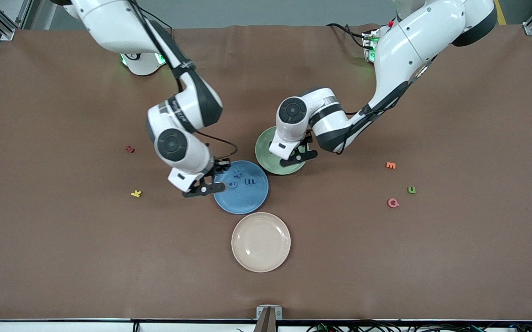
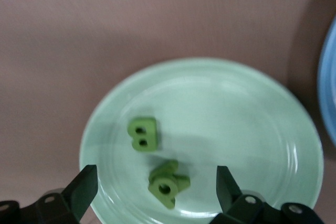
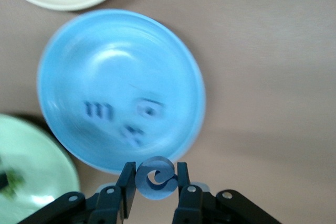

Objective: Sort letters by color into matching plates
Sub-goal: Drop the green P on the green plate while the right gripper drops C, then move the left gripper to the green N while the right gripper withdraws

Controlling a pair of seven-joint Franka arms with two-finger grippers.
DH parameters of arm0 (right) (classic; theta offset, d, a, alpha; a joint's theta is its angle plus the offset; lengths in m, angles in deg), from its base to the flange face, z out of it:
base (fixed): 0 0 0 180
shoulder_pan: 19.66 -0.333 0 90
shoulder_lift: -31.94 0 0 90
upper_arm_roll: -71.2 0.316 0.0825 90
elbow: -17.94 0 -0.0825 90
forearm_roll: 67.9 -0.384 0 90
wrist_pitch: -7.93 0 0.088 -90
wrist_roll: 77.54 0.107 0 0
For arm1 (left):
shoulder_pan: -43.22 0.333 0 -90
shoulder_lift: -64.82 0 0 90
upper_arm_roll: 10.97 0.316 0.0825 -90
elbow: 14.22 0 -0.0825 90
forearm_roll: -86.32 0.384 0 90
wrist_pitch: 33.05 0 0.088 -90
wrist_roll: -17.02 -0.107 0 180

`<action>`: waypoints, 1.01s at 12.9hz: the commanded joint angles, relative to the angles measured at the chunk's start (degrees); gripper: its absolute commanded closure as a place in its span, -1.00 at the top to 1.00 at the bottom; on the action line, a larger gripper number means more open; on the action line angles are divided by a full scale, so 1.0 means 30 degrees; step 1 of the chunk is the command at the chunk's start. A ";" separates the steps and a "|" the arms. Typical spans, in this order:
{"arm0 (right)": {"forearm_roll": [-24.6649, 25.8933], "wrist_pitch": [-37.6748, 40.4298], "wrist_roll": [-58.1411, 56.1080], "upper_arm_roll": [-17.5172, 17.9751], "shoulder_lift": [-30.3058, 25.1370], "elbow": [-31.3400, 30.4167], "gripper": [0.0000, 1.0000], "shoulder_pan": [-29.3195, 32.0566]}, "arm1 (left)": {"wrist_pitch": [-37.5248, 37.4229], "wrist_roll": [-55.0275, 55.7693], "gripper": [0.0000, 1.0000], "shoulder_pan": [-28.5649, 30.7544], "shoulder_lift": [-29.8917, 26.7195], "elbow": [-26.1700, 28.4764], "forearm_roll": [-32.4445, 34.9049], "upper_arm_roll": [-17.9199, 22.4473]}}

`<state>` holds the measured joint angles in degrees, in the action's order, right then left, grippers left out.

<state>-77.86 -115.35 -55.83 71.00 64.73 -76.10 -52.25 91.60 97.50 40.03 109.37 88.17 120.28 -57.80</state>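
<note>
My right gripper moves the blue letter (image 3: 156, 184) toward the blue plate's rim (image 3: 105, 165), before releasing it, since the letter is still short of that rim.
My right gripper (image 1: 205, 188) (image 3: 156, 179) is shut on a blue letter (image 3: 156, 178) well above the table, at the rim of the blue plate (image 1: 242, 201) (image 3: 105, 61) toward the right arm's end. Three blue letters (image 1: 249, 181) lie in that plate. My left gripper (image 1: 299, 157) (image 2: 156, 182) is open and empty over the pale green plate (image 1: 265, 147) (image 2: 236, 108). A green letter (image 2: 143, 134) lies flat in it, beside two more green pieces (image 2: 167, 182) piled together. One green letter (image 1: 411, 189) lies on the table toward the left arm's end.
A beige plate (image 1: 260, 241) sits nearer the front camera than the blue plate. An orange letter (image 1: 390, 165) and a pink letter (image 1: 392, 202) lie near the loose green one. A red letter (image 1: 130, 149) and a yellow letter (image 1: 136, 193) lie toward the right arm's end.
</note>
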 commanded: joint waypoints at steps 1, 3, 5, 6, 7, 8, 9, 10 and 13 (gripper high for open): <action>-0.0224 -0.1818 0.3064 -0.0196 0.2072 0.1255 -0.80 -0.0879 | -0.0035 -0.1124 0.98 0.1466 -0.1546 0.0207 0.0017 -0.0033; -0.0223 -0.2147 0.4330 -0.0196 0.3099 0.2658 -0.80 -0.1145 | -0.0064 -0.2443 0.98 0.2638 -0.1988 0.0236 0.0017 -0.0034; -0.0165 -0.2205 0.4423 -0.0254 0.3978 0.3860 -0.80 -0.1088 | -0.1084 -0.4577 0.98 0.3811 -0.2340 0.0178 0.0017 -0.0063; -0.0136 -0.2496 0.4423 -0.0283 0.4505 0.4475 -0.80 -0.1029 | -0.1293 -0.5342 0.97 0.4337 -0.2428 0.0178 0.0046 -0.0092; -0.0135 -0.2731 0.4394 -0.0284 0.4829 0.4887 -0.80 -0.0941 | -0.1411 -0.6162 0.95 0.5010 -0.2719 0.0294 0.0046 -0.0092; -0.0106 -0.2820 0.4365 -0.0313 0.5064 0.5152 -0.80 -0.0882 | -0.1499 -0.7098 0.94 0.5684 -0.2751 0.0411 0.0046 -0.0092; -0.0077 -0.3024 0.4364 -0.0342 0.5269 0.5242 -0.79 -0.0882 | -0.1674 -0.7949 0.91 0.6473 -0.2809 0.0499 0.0046 -0.0121; -0.0048 -0.3345 0.4364 -0.0342 0.5330 0.5214 -0.77 -0.0882 | -0.1676 -0.8566 0.90 0.7003 -0.2838 0.0674 0.0075 -0.0121; -0.0048 -0.3407 0.4335 -0.0400 0.5447 0.5243 -0.75 -0.0794 | -0.1676 -1.1053 0.73 0.8848 -0.2868 0.1144 0.0105 -0.0121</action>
<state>-77.87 -125.85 -43.42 69.66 80.04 -62.34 -55.12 86.83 68.18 63.70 102.77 89.29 120.31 -57.80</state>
